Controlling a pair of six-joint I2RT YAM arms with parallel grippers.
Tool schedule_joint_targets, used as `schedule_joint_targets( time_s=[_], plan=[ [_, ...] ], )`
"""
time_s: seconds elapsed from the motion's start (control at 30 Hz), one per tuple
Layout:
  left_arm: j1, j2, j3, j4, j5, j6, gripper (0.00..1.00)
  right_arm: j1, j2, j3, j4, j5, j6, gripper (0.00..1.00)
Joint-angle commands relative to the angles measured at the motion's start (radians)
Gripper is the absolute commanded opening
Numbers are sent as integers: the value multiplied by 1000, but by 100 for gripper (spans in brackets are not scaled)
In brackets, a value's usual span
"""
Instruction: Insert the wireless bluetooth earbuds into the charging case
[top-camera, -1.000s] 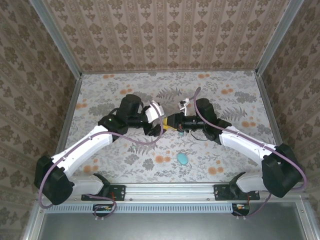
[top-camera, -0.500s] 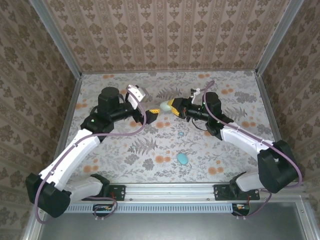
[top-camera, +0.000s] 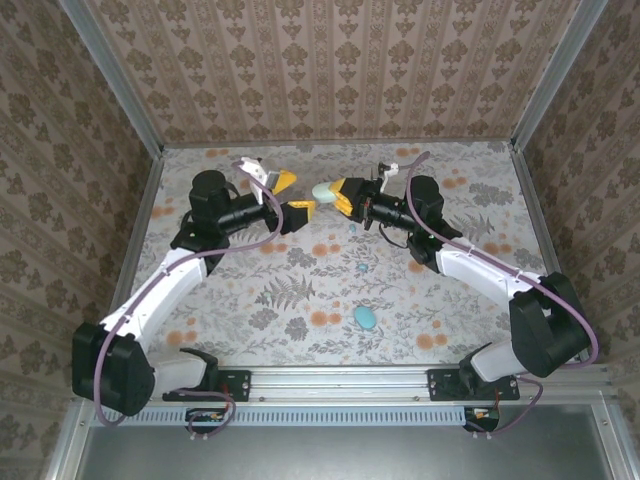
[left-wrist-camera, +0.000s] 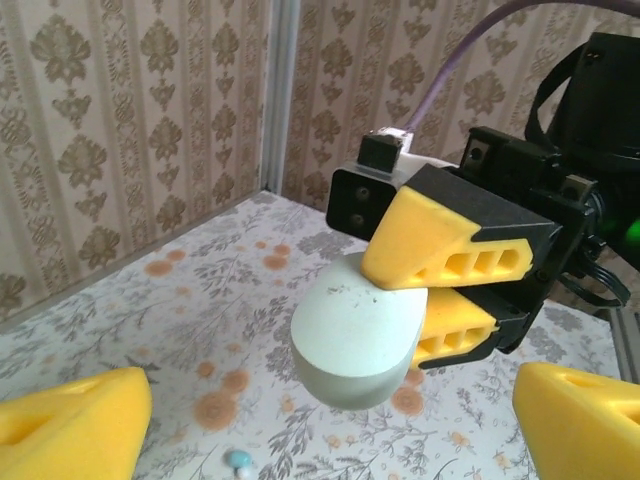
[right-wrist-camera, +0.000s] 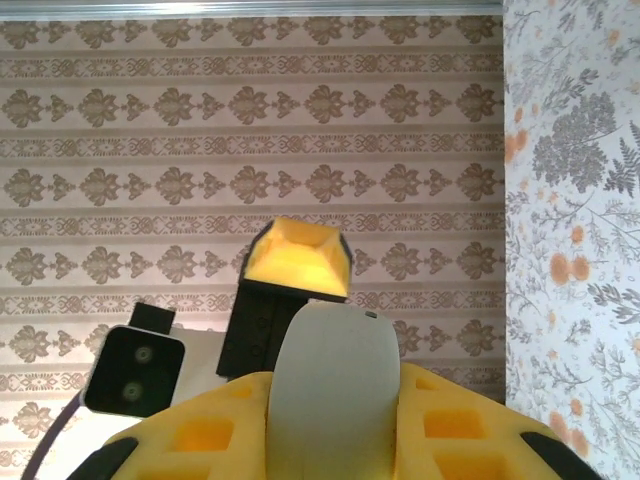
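Observation:
My left gripper grabs the charging case across its body next. That leaves the lid to open for inserting earbuds.
My right gripper is shut on the pale green oval charging case, holding it above the table at mid-back. In the left wrist view the closed case sticks out from between the right gripper's yellow fingers. My left gripper stands open just left of the case, facing it, with nothing between its fingers. One tiny teal earbud lies on the floral table below the grippers, also low in the left wrist view as a teal earbud. In the right wrist view the case sits between the pads.
A blue oval lies on the table nearer the front. Patterned walls close the back and both sides. The arms' bases sit on the front rail.
The two grippers have parted. The left one let go of the case, opened and drew back to the left, while the right one carried the case up and toward the back wall.

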Motion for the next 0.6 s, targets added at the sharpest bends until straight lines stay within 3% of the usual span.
schedule_joint_targets(
  time_s=[0.0, 0.43, 0.57],
  plan=[
    [4, 38, -4, 185, 113, -87, 89, 10, -15, 37, 54, -19, 46, 25],
    [-2, 131, 7, 261, 219, -109, 77, 18, 12, 24, 164, -21, 122, 25],
    [-2, 148, 13, 290, 240, -125, 67, 22, 13, 28, 160, -31, 121, 26]
  ],
)
